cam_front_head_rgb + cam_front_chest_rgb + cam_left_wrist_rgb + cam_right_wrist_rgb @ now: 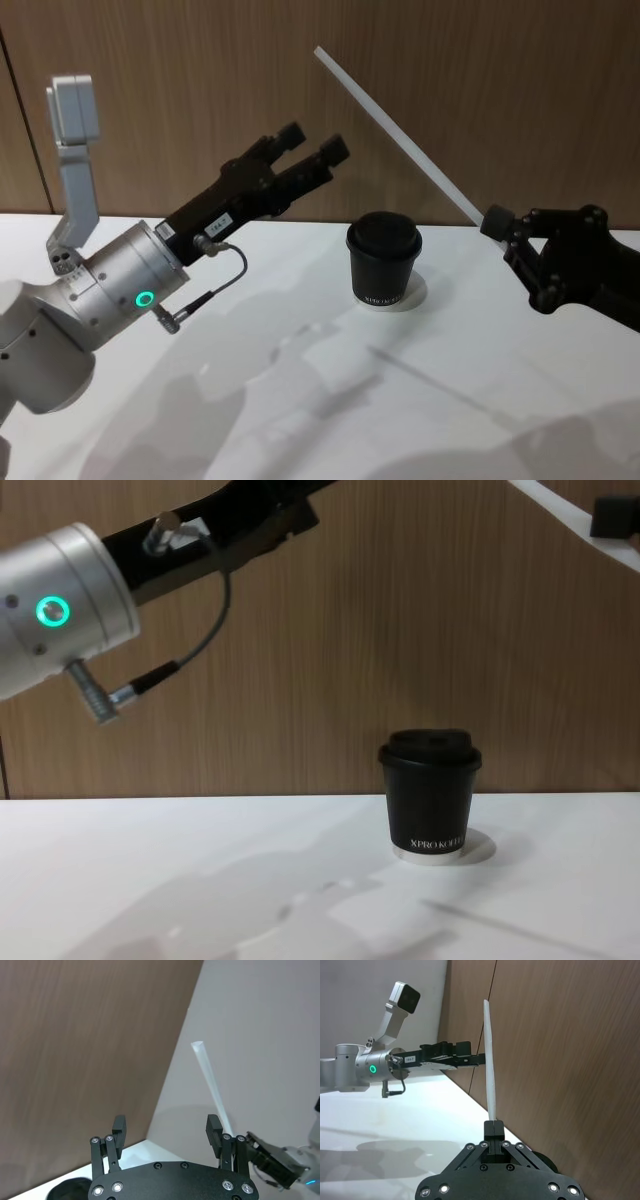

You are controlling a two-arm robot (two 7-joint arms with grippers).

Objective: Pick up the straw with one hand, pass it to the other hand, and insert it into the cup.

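Note:
My left gripper grabs the white straw by its bare upper part next, since my right gripper's fingers already cover the straw's lower end.
The white straw slants up and to the left in the air, and my right gripper is shut on its lower end. The right wrist view shows the same hold: the straw rises from the right gripper. My left gripper, on a silver wrist with a green ring, is raised and open, its tips a little left of the straw's upper part. Behind its right-hand finger I see the straw farther off, untouched. The black lidded cup stands upright on the table below, between both grippers.
The white table carries the cup alone. A brown wood-panel wall rises close behind it. A dark cable loops under the left wrist.

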